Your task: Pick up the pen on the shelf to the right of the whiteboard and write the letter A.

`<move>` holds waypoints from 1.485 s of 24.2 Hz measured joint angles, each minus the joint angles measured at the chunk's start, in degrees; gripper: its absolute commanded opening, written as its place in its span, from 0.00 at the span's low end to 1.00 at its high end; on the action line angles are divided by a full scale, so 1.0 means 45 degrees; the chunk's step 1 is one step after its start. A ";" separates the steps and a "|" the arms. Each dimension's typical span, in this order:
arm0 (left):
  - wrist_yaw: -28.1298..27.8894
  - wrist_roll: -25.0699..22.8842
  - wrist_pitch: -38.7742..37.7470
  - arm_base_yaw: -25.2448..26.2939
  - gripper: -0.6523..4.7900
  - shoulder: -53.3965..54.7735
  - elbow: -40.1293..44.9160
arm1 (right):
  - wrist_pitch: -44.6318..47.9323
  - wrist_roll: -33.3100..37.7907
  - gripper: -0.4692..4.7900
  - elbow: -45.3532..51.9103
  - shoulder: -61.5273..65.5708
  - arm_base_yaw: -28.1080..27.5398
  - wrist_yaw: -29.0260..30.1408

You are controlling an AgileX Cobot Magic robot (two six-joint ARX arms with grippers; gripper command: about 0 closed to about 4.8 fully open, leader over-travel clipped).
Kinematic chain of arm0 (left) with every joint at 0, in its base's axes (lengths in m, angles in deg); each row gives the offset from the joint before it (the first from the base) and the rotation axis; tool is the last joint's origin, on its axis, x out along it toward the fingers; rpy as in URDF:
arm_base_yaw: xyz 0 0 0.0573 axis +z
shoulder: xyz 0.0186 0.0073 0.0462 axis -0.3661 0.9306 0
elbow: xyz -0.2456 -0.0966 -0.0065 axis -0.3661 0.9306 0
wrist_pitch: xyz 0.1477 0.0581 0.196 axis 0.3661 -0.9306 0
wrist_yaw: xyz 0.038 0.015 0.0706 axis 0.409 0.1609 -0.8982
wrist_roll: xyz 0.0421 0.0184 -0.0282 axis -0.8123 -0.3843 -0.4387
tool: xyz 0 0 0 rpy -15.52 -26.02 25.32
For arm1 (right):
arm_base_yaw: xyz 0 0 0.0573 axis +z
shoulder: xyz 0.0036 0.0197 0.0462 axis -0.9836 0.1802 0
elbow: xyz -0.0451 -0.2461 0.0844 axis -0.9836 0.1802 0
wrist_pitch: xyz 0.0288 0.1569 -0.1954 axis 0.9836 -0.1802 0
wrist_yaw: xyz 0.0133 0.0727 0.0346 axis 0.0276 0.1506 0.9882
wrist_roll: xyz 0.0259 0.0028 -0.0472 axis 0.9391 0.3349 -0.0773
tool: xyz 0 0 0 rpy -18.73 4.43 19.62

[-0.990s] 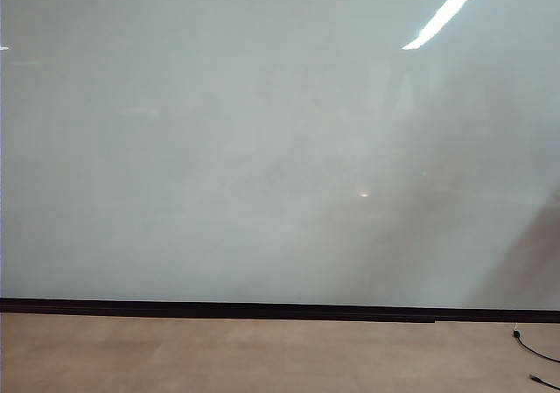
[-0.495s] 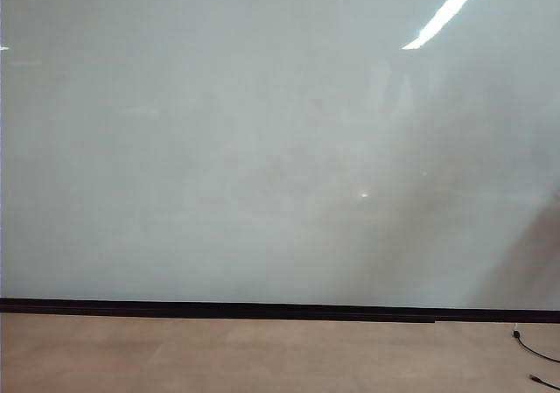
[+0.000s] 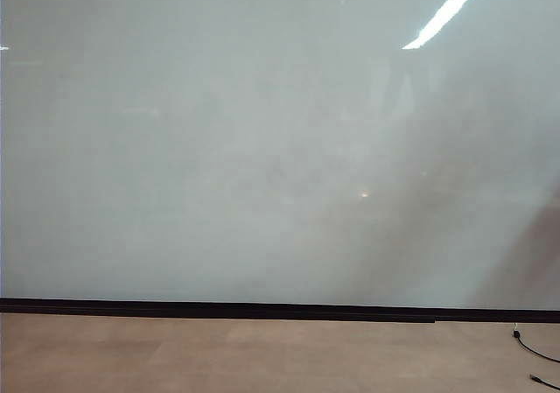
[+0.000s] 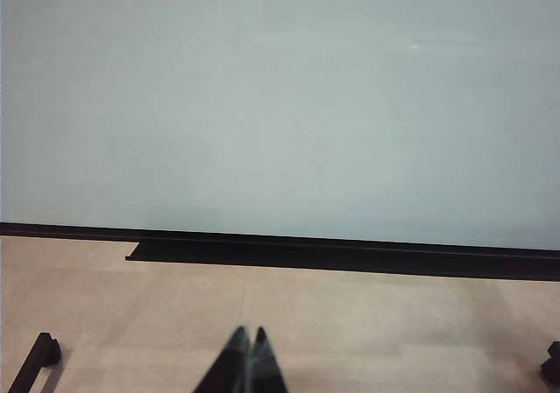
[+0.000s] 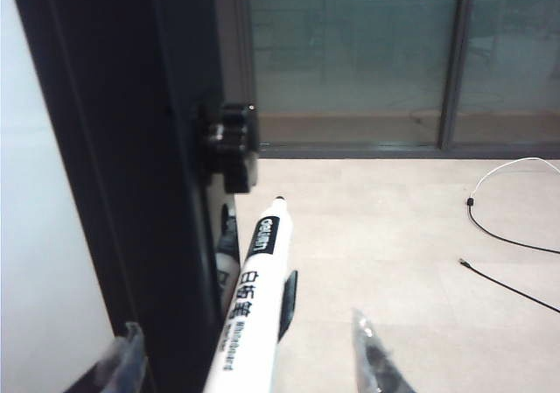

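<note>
The pen's black tip (image 5: 279,200) needs to stay free to write the letter A. My right gripper should grab the pen by its white body (image 5: 244,336) next.
The whiteboard (image 3: 262,148) fills the exterior view; its surface is blank and no letter A shows on it. Neither gripper appears in that view. In the right wrist view the pen (image 5: 252,301) stands beside the board's black frame (image 5: 131,165), a white barrel with a black band and a small black tip. My right gripper (image 5: 245,340) is open around the barrel, with a gap on each side between it and the fingers (image 5: 366,349). The shelf under the pen is out of view. My left gripper (image 4: 249,336) is shut and empty, hanging above the floor in front of the whiteboard (image 4: 280,104).
A black strip (image 3: 262,309) runs along the board's bottom edge above the tan floor (image 3: 262,358). A black bracket (image 5: 229,143) sticks out of the frame just beyond the pen tip. Cables (image 5: 516,235) lie on the floor before glass doors (image 5: 350,43).
</note>
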 measured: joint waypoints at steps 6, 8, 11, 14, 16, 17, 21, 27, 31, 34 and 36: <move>0.0005 0.0000 0.0000 0.0000 0.11 0.0000 0.0000 | 0.0015 -0.0053 0.68 -0.0087 0.0000 0.0000 0.0155; 0.0000 -0.0005 0.0000 0.0000 0.11 0.0000 0.0000 | 0.0005 -0.0049 0.64 -0.0083 0.0000 0.0000 0.0272; 0.0000 0.0000 0.0000 0.0000 0.11 0.0000 0.0000 | 0.0005 -0.0058 0.63 -0.0087 0.0000 0.0005 0.0408; 0.0000 0.0000 0.0000 0.0000 0.11 0.0000 0.0000 | 0.0005 -0.0063 0.56 -0.0087 0.0000 0.0005 0.0408; 0.0000 -0.0005 0.0000 0.0000 0.11 0.0000 0.0000 | 0.0005 -0.0102 0.54 -0.0087 0.0000 0.0000 0.0408; 0.0000 0.0000 0.0000 0.0000 0.11 0.0000 0.0000 | 0.0005 -0.0102 0.54 -0.0087 0.0000 0.0005 0.0413; 0.0000 -0.0005 0.0000 0.0000 0.11 0.0000 0.0000 | 0.0005 -0.0117 0.54 -0.0083 0.0000 -0.0005 0.0437; 0.0000 -0.0005 0.0000 0.0000 0.11 0.0000 0.0000 | 0.0005 -0.0126 0.48 -0.0083 0.0000 -0.0005 0.0442; 0.0000 0.0000 0.0000 0.0000 0.11 0.0000 0.0000 | 0.0005 -0.0126 0.38 -0.0083 0.0000 -0.0005 0.0442; 0.0000 -0.0005 0.0000 0.0000 0.11 0.0000 0.0000 | 0.0005 -0.0141 0.37 -0.0083 0.0000 -0.0005 0.0442; 0.0000 0.0000 0.0000 0.0000 0.11 0.0000 0.0000 | 0.0005 -0.0141 0.37 -0.0083 0.0000 -0.0005 0.0442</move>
